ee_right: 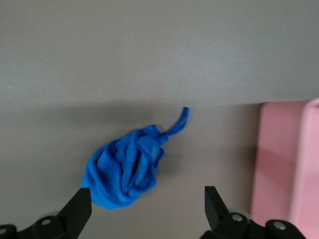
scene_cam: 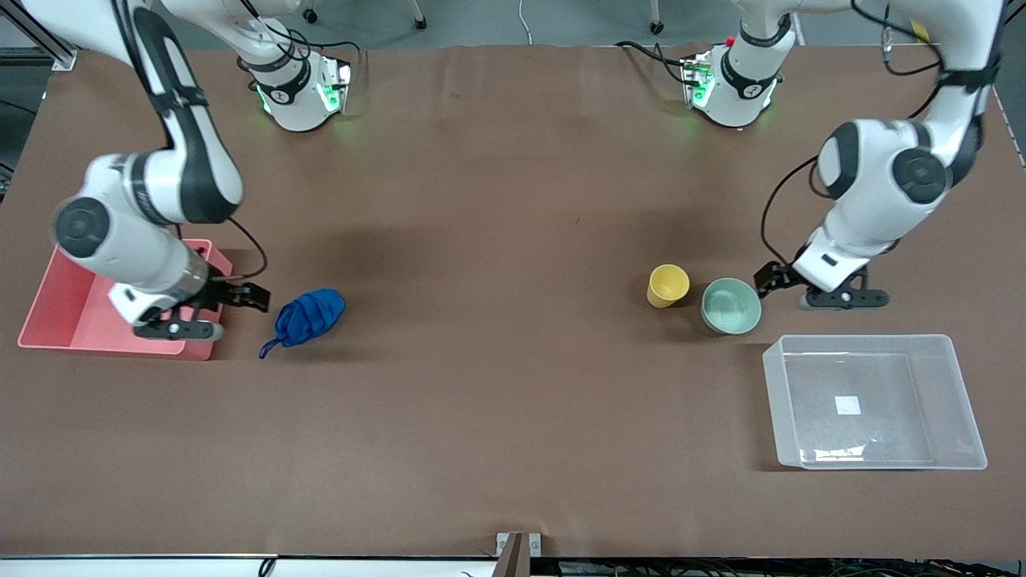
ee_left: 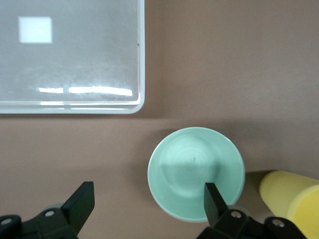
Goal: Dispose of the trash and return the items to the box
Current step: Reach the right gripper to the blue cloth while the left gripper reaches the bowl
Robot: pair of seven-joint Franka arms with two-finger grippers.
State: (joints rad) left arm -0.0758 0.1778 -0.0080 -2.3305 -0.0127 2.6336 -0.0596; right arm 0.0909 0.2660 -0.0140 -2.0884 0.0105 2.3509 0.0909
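I need to grab the blue wad of trash by its bunched body with my right gripper next, to drop it in the pink bin.
The blue wad of cloth lies on the brown table beside the pink bin, its thin tail pointing toward the front camera. My right gripper is open and empty, low over the bin's edge next to the wad. In the right wrist view the wad lies just ahead of the gripper. The yellow cup and the mint-green bowl stand side by side. My left gripper is open and empty, over the table beside the bowl. The cup shows past the bowl. The clear box sits empty, nearer the front camera.
The pink bin stands at the right arm's end of the table and shows in the right wrist view. The clear box's rim and its white sticker show in the left wrist view.
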